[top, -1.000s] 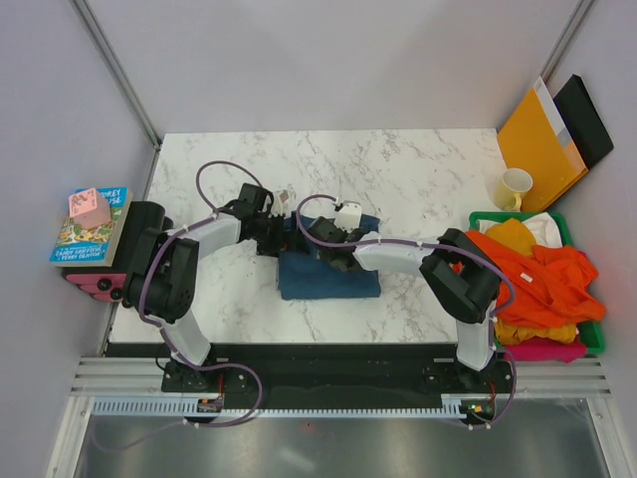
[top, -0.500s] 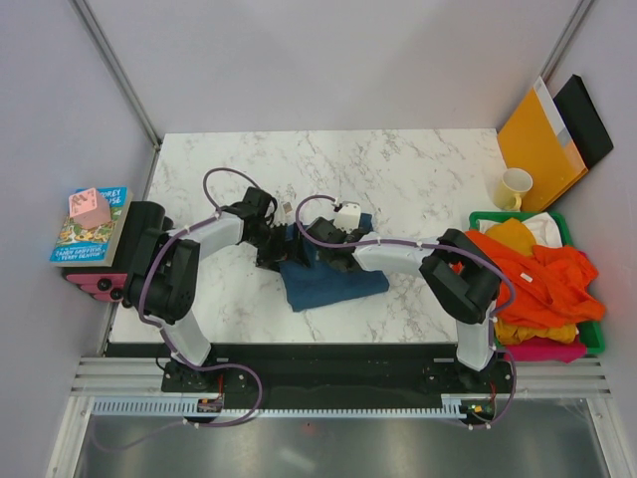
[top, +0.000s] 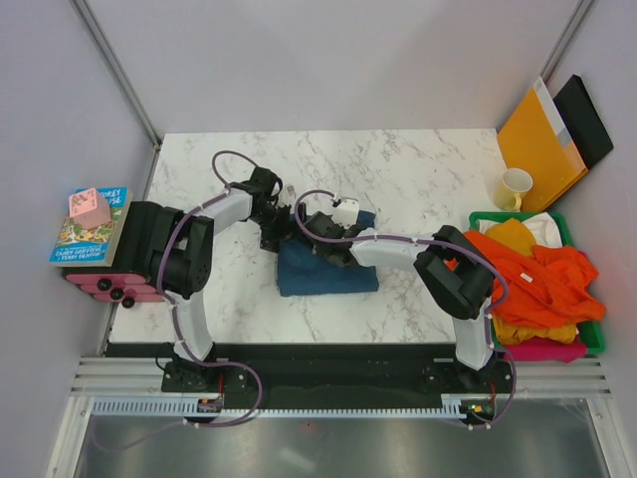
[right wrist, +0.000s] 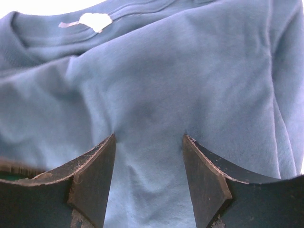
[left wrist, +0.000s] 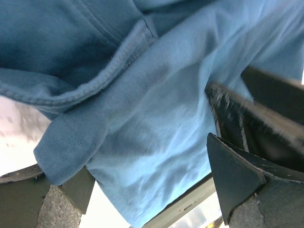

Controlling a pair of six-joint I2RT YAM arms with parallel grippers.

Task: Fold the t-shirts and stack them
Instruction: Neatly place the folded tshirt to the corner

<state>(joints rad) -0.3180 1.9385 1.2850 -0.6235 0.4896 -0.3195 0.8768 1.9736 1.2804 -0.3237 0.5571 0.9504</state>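
Observation:
The left gripper pinches the folded dark teal-blue t-shirt by its loose side edge next, so the t-shirt trails flat for stacking.
A dark teal-blue t-shirt lies folded into a rectangle at the middle of the marble table. My left gripper is at its upper-left corner, jaws wide open, with a loose edge of the blue cloth lying between the fingers. My right gripper reaches in from the right beside it. Its fingertips are apart and press down onto the blue shirt, with the collar and white label just beyond. Orange, yellow and pink t-shirts are heaped in a green basket.
A yellow mug stands behind the basket. An orange envelope and a black folder lean on the right wall. Books with a pink box sit off the table's left edge. Both arms cross over the table's middle.
Half a second ago the shirt's lower edge had swung out to the right and sat askew; now it lies square again. My left arm has shifted slightly toward the back.

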